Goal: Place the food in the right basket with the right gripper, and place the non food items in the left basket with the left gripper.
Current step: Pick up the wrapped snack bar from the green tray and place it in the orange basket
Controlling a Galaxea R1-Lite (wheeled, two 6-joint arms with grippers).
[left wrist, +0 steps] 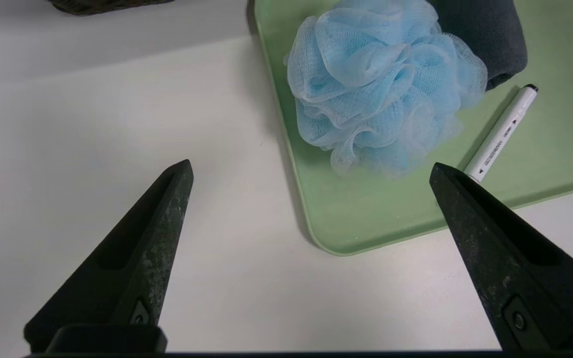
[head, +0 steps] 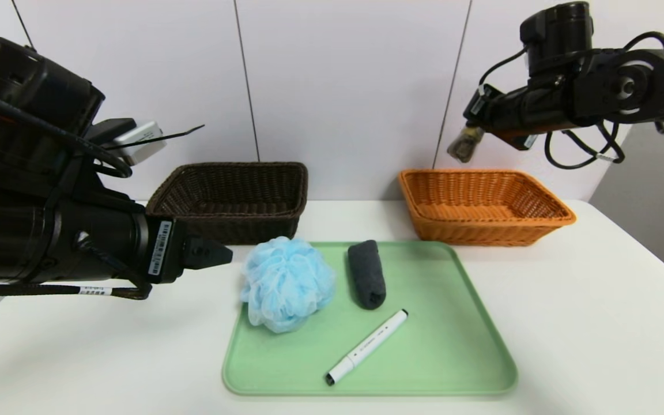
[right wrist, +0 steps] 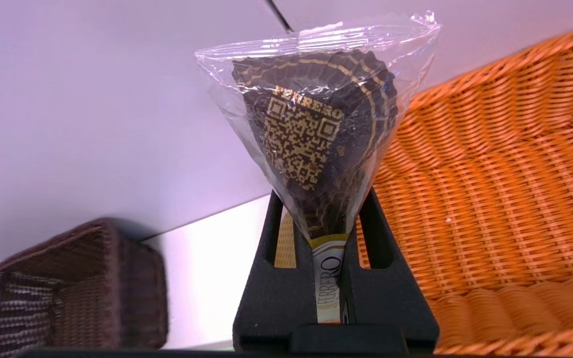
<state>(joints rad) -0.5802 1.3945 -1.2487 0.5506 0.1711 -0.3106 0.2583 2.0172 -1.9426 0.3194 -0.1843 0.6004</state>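
I will pick up the mesh pouf [head: 286, 282] [left wrist: 381, 94] next with my left gripper, by the loose ruffles that stand up at its middle. The pouf bulges wide and round.
My right gripper [head: 475, 127] [right wrist: 322, 199] is shut on a clear-wrapped Ferrero chocolate packet [head: 463, 144] [right wrist: 316, 124]. It holds the packet in the air over the far left rim of the orange basket [head: 482, 230] [right wrist: 490, 199]. Low over the table, just left of the green tray [head: 436, 346] [left wrist: 366, 219], my left gripper [head: 212, 253] [left wrist: 310, 166] stands open with nothing between its fingers. On the tray lie a blue mesh bath pouf [head: 286, 282] [left wrist: 381, 94], a rolled dark grey cloth [head: 366, 274] [left wrist: 490, 40] and a white marker [head: 366, 346] [left wrist: 503, 132].
A dark brown wicker basket [head: 240, 227] [right wrist: 67, 288] stands at the back left against the white wall, behind the pouf. The tray sits at the middle front of the white table. The table's right edge runs close beside the orange basket.
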